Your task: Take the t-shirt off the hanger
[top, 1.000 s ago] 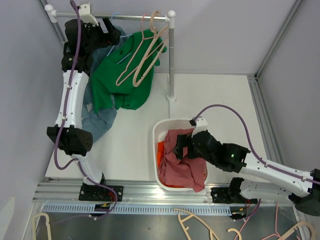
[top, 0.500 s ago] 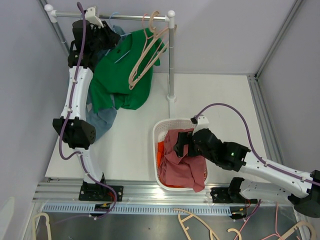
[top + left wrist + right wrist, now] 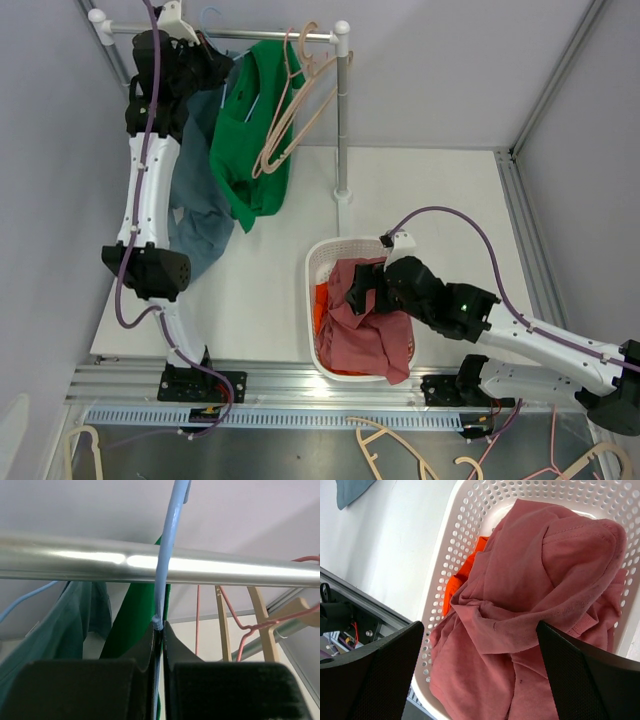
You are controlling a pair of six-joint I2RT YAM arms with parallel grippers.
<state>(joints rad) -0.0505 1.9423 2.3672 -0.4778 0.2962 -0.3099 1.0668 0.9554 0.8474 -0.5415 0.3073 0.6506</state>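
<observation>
My right gripper will reach the green t-shirt [image 3: 245,130] and grab its hanging bottom end [image 3: 256,204], so that the t-shirt's neck stays free to slide off the hanger.
A green t-shirt [image 3: 245,130] hangs from a thin blue hanger [image 3: 167,555] lifted off the metal rail [image 3: 260,34]. My left gripper [image 3: 215,62] is up at the rail and shut on the hanger's neck, just below the bar; the blue wire runs between its pressed pads [image 3: 159,630]. In the left wrist view the green t-shirt [image 3: 132,615] hangs right behind the fingers. My right gripper [image 3: 480,630] is open above the basket, with nothing between its fingers.
A teal shirt [image 3: 200,210] hangs left of the green one. Empty pink and beige hangers [image 3: 295,100] hang at the rail's right end by the upright post [image 3: 342,120]. The white basket [image 3: 318,270] holds a pink shirt [image 3: 365,320] and an orange garment [image 3: 462,575].
My left gripper has gone from open to shut on the blue hanger's neck. The green t-shirt has swung from spread wide to hanging narrow. The right arm has not moved.
</observation>
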